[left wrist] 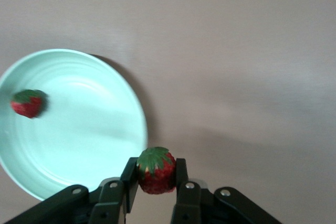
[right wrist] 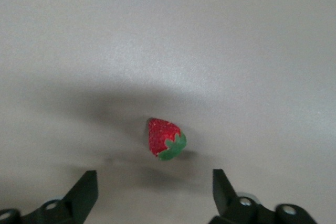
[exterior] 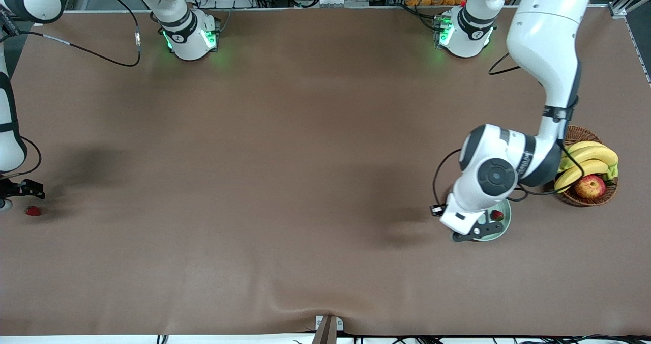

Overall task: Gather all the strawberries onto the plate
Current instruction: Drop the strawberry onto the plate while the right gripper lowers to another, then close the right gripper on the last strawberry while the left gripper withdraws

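Observation:
The robot's right gripper needs to add the lone strawberry on the tabletop to the plate (exterior: 503, 228), so next it should take hold of the strawberry by its red body (exterior: 32, 210).
The pale mint-green plate (exterior: 503, 228) lies near the left arm's end of the table, with one strawberry (exterior: 497, 215) on it. In the left wrist view the plate (left wrist: 68, 129) holds that berry (left wrist: 28, 103). My left gripper (exterior: 480, 231) hangs over the plate's rim, shut on a second strawberry (left wrist: 156, 170) with its green cap up. A third strawberry (exterior: 33, 210) lies on the table at the right arm's end. My right gripper (exterior: 28, 190) is open just above it; in the right wrist view the berry (right wrist: 165, 139) lies just ahead of the gripper (right wrist: 155, 187).
A brown wicker basket (exterior: 580, 133) with bananas (exterior: 590, 158) and a red-yellow apple (exterior: 590, 186) stands beside the plate, toward the table's end. The brown table cover (exterior: 305, 181) is bare across the middle.

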